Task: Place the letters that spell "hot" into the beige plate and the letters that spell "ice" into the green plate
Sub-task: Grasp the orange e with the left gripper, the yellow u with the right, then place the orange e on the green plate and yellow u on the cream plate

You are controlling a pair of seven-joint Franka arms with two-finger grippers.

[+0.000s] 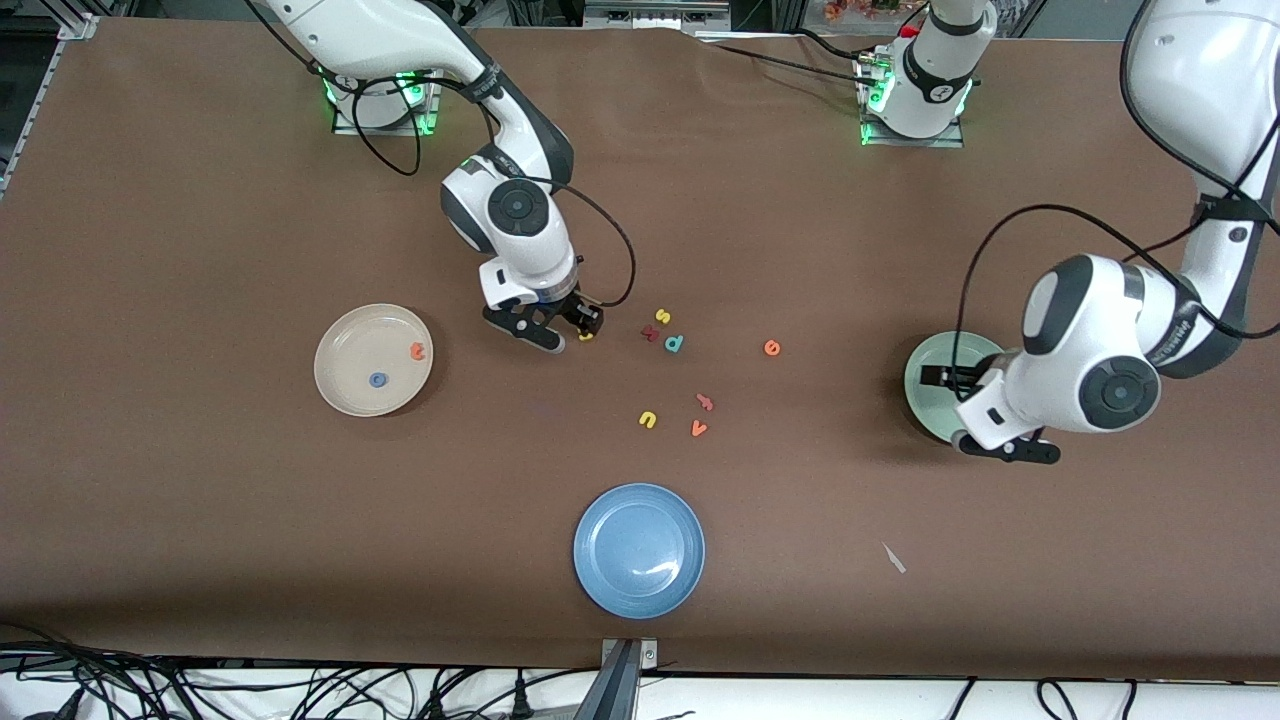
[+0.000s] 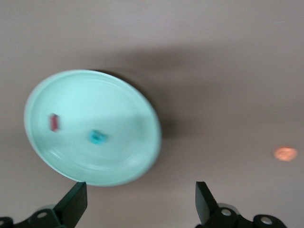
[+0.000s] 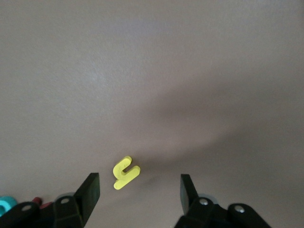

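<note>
My right gripper's fingers stop short of the yellow h [image 3: 122, 176], above the table, so it is too early to close. My right gripper should lower about 4 cm first, then close on the h.
The beige plate [image 1: 345, 365] toward the right arm's end holds the orange t [image 1: 418, 350] and the blue o [image 1: 378, 379]. The yellow h [image 1: 585, 336] [image 3: 126, 172] lies on the table. My right gripper [image 1: 572, 335] [image 3: 140, 190] hangs open low over it, the letter just ahead of its fingertips. The green plate [image 1: 922, 405] [image 2: 90, 95] holds the dark red i [image 2: 54, 122] and the teal c [image 2: 97, 137]. My left gripper [image 1: 942, 408] [image 2: 141, 202] stands open and empty over that plate's edge. The orange e [image 1: 771, 347] [image 2: 285, 153] lies on the table.
Loose letters lie mid-table: a yellow s [image 1: 662, 318], a dark red one [image 1: 650, 333], a teal p [image 1: 674, 343], a yellow u [image 1: 647, 420], a salmon one [image 1: 704, 402], an orange v [image 1: 698, 428]. A blue plate [image 1: 638, 550] sits nearest the front camera.
</note>
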